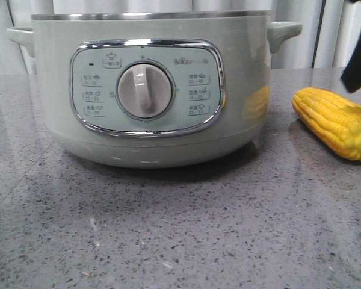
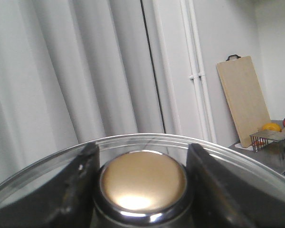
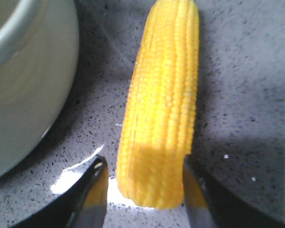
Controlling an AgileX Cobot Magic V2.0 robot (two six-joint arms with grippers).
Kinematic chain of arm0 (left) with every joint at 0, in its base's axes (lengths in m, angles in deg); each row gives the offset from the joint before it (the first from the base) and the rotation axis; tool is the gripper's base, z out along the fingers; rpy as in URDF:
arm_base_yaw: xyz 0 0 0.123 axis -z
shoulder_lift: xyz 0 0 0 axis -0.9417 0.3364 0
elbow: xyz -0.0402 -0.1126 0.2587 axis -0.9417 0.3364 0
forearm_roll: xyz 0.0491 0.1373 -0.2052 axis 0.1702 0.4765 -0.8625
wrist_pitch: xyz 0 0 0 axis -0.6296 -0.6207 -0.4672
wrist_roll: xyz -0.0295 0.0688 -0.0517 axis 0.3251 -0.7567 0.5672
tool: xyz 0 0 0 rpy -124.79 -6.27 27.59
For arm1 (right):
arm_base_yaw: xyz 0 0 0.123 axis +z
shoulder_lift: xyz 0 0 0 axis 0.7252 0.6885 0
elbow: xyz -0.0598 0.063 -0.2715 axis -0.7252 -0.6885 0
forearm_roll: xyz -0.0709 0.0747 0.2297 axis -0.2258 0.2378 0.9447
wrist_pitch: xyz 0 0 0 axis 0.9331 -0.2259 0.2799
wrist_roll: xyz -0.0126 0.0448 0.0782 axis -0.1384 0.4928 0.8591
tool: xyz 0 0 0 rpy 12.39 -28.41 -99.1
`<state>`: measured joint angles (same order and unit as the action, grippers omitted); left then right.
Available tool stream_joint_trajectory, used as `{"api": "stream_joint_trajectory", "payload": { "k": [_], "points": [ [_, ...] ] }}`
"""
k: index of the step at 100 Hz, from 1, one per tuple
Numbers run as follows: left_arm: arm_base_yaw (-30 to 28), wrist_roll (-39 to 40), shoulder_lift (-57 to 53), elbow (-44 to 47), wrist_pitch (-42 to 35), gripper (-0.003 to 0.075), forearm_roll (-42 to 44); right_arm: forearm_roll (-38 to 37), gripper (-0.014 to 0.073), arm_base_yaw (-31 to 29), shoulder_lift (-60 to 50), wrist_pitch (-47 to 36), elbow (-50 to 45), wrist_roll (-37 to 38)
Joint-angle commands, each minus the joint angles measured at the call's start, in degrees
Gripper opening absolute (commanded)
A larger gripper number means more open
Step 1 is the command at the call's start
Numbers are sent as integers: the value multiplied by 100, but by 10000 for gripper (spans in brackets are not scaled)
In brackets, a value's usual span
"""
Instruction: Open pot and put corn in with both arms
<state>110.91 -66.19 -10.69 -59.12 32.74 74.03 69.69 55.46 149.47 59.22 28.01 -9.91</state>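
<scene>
My right gripper's dark fingertip still hangs above the yellow corn (image 1: 334, 120), so I should lower the gripper before closing.
The pale green pot (image 1: 150, 90) stands at the table's middle with its dial facing me and its steel rim bare; its wall also shows in the right wrist view (image 3: 23, 80). In the left wrist view my left gripper (image 2: 142, 148) is shut on the brass-topped knob (image 2: 142, 183) of the clear glass lid (image 2: 47, 164), held up in front of the curtains. The yellow corn (image 1: 334, 120) lies on the table right of the pot. My right gripper (image 3: 143, 161) is open, its fingers either side of the corn's (image 3: 164, 104) near end. A black part of it shows at the front view's right edge (image 1: 358, 54).
Grey speckled tabletop (image 1: 168, 229) in front of the pot. White curtains behind. In the left wrist view a wooden cutting board (image 2: 242, 97) leans on the wall, beside a wire rack (image 2: 273, 140) with fruit (image 2: 271, 127).
</scene>
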Motion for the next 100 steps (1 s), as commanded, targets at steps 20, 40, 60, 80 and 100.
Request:
{"api": "stream_joint_trajectory", "payload": {
  "k": [20,40,60,80,100],
  "points": [
    [-102,-4,-852,189,96,-21,8,87,300,-6,917,63,414,-5],
    [-762,-4,-1313,701,376,-21,8,87,154,-6,1264,116,414,-5],
    [-1539,19,-1459,1426,376,-21,-28,3,-70,-17,1205,179,418,-5],
    [-2159,29,-1459,2080,102,-20,-189,-48,-70,-17,694,343,418,-5],
    [-2799,29,-1459,2759,-486,-20,-470,-59,-70,-17,-268,288,427,-5]
  ]
}}
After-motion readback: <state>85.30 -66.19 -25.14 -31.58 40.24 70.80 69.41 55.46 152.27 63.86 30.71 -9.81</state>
